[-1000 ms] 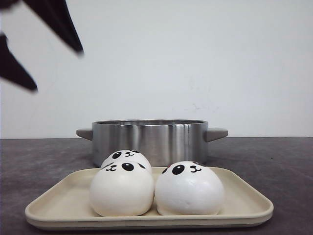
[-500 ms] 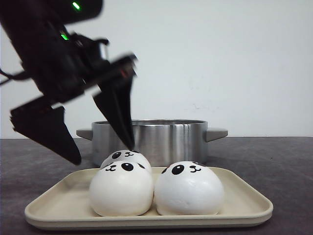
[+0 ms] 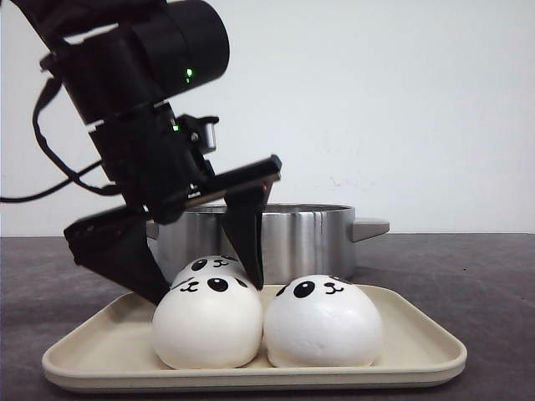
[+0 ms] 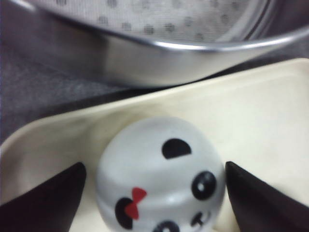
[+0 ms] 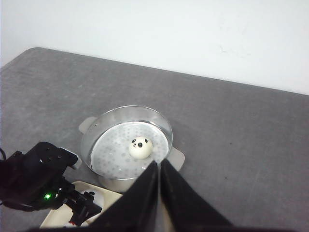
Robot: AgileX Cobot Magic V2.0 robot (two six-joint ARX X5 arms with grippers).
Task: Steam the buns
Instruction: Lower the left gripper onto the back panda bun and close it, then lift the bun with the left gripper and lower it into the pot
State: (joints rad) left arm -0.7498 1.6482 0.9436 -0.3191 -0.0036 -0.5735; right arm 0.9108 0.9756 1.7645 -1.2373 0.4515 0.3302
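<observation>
I should close my left gripper on the bun now. Both fingers reach down beside the rear bun over the beige tray [image 3: 418, 338], so they would hold the bun.
Three panda-faced buns sit on a beige tray [image 3: 418, 338]: two in front [image 3: 207, 324] [image 3: 324, 324] and one behind [image 3: 219, 266]. My left gripper [image 3: 205, 289] is open and low over the tray, one black finger on each side of the rear bun. In the left wrist view this bun [image 4: 161, 179] has a red bow and lies between the fingers [image 4: 43, 205] with small gaps. A fourth bun [image 5: 140, 147] lies inside the steel pot [image 5: 126, 145]. My right gripper [image 5: 158, 165] is shut and empty, high above the pot.
The steel pot [image 3: 276, 238] with two grey side handles stands just behind the tray on the dark grey table [image 3: 468, 276]; its perforated insert shows in the left wrist view [image 4: 169, 24]. A white wall rises behind.
My left arm has come down from the upper left of the front view. Its open fingers now straddle the rear bun on the tray. The buns have not moved.
</observation>
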